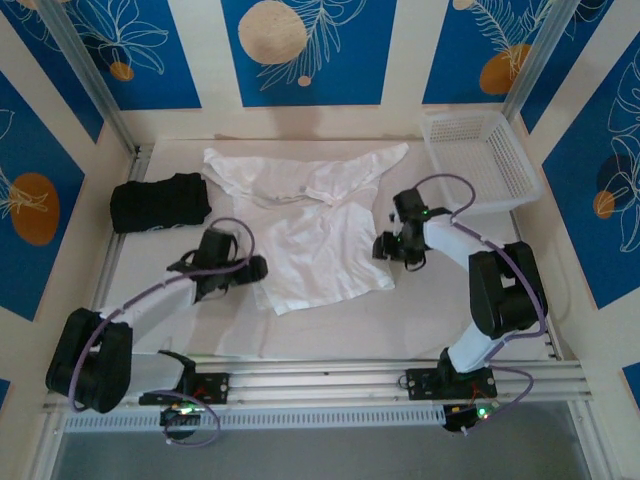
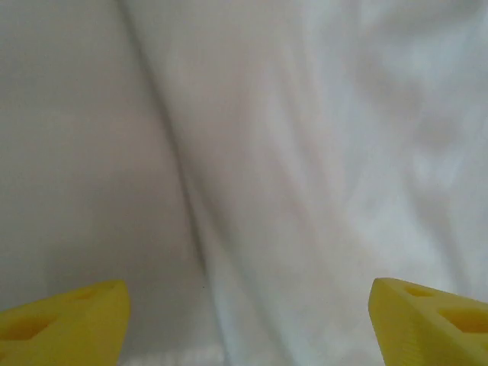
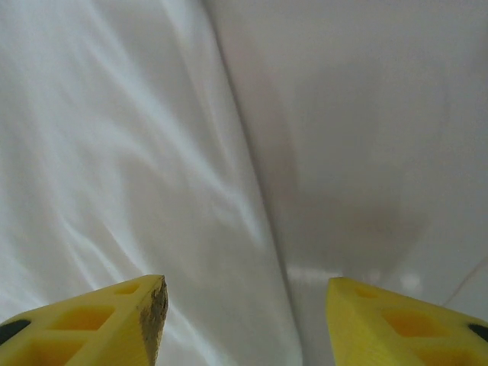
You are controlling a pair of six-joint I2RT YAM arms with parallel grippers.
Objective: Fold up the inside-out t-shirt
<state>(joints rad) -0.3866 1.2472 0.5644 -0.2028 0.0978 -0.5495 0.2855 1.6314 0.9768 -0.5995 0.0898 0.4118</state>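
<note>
My right gripper grabs the inside-out t-shirt's side edge near the hem (image 1: 385,265) (image 3: 291,314) next, so that both grippers get to stretch the t-shirt smooth for folding.
The inside-out t-shirt (image 1: 320,235) lies spread and rumpled on the white table (image 1: 440,315), its sleeves toward the far side. My left gripper (image 1: 257,268) hovers at the shirt's lower left edge. In the left wrist view its yellow fingertips (image 2: 65,320) stand wide apart, open, over the cloth edge (image 2: 343,152), with nothing between them. My right gripper (image 1: 384,246) is at the shirt's right edge. Its yellow fingers (image 3: 114,324) are open too, with the shirt (image 3: 114,152) under the left finger and bare table (image 3: 366,114) under the right.
A black folded garment (image 1: 160,202) lies at the back left, beside the shirt's sleeve. A white basket (image 1: 480,155) stands at the back right. A metal rail (image 1: 330,380) runs along the near edge by the arm bases.
</note>
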